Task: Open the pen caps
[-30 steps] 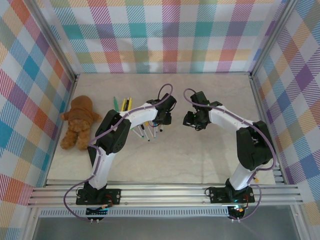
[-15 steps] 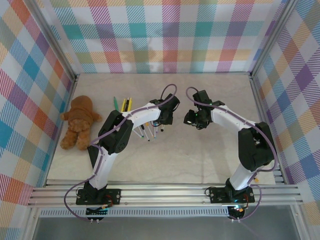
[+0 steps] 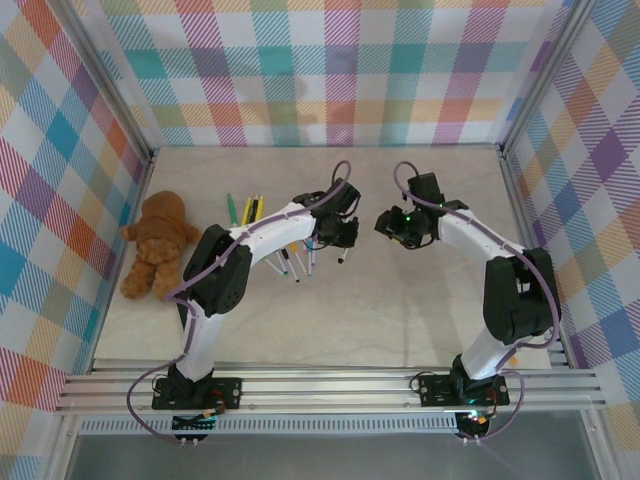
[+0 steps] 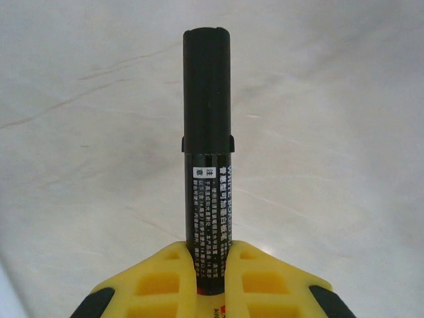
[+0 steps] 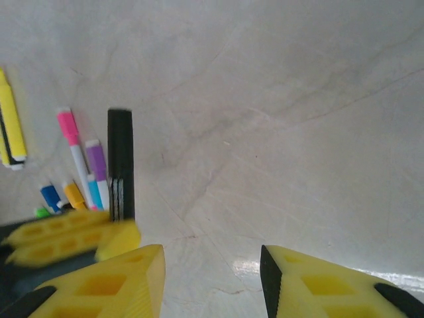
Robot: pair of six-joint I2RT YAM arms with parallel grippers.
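I will grab the black marker with my right gripper next, holding it by its black cap [image 3: 341, 260] [image 5: 120, 143] and leaving the marker's body to my left gripper.
My left gripper [image 4: 211, 257] is shut on the lower barrel of a black marker [image 4: 207, 199], whose black cap [image 4: 207, 93] points away from the wrist, above the table. In the top view the left gripper [image 3: 338, 240] hangs mid-table with the marker [image 3: 343, 256]. My right gripper [image 5: 211, 268] is open and holds nothing; in the top view the right gripper [image 3: 384, 224] faces the left one across a small gap. The right wrist view has the black marker [image 5: 120, 165] upper left of its fingers. Other capped pens lie beyond: pink [image 5: 68, 126], purple [image 5: 96, 156], yellow [image 5: 12, 126].
A brown teddy bear [image 3: 158, 243] lies at the left side of the table. One bunch of pens [image 3: 250, 208] lies near it and another bunch [image 3: 295, 262] under the left arm. Checked walls enclose the table on three sides.
The left gripper has closed on the black marker and shifted slightly right and toward the back. The right gripper has moved toward the back wall and a little right.
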